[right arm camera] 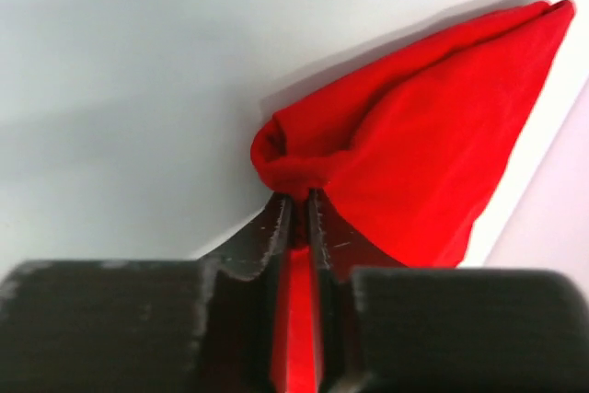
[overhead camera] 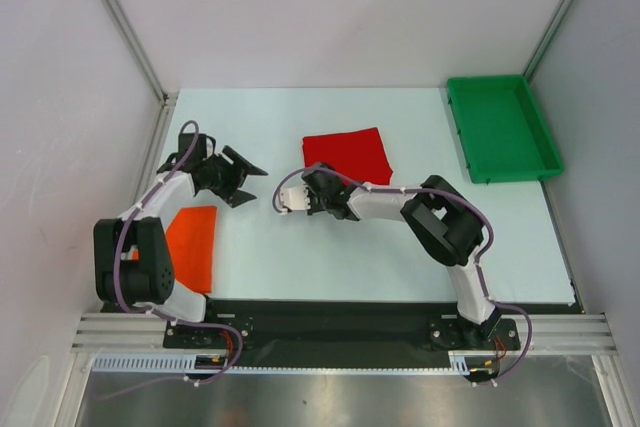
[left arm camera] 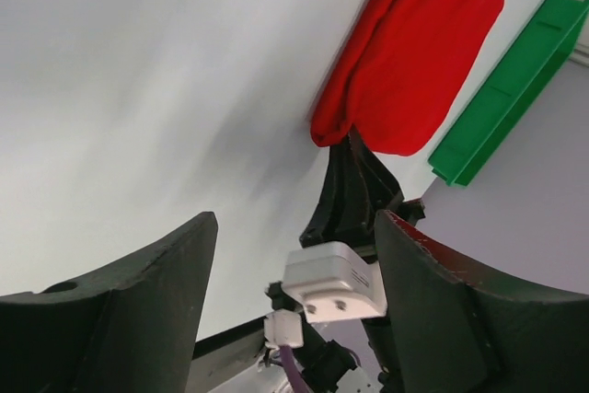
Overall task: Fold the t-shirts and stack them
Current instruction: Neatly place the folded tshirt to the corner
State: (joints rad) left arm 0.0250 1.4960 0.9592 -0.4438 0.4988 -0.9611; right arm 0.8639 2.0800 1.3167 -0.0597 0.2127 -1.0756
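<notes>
The red t-shirt needs to be stacked folded on top. My left gripper should next grip the red t-shirt's folded edge facing the orange t-shirt (overhead camera: 192,244), with the layers together.
The red t-shirt (overhead camera: 345,154) lies folded on the table's far middle. My right gripper (overhead camera: 314,178) is shut on its near left corner; in the right wrist view the jaws (right arm camera: 299,204) pinch a bunched fold of red cloth (right arm camera: 423,163). The orange t-shirt (overhead camera: 192,244) lies as a flat rectangle at the near left, partly under my left arm. My left gripper (overhead camera: 240,177) hovers open and empty between the two shirts. Its wrist view looks past its fingers (left arm camera: 294,255) at the red shirt (left arm camera: 414,52) and the right gripper (left arm camera: 354,181).
A green plastic tray (overhead camera: 500,127) stands at the far right corner, also in the left wrist view (left arm camera: 515,89). Metal frame posts and white walls close in the table's left, right and back sides. The right arm's elbow (overhead camera: 445,222) sits over the table's near right.
</notes>
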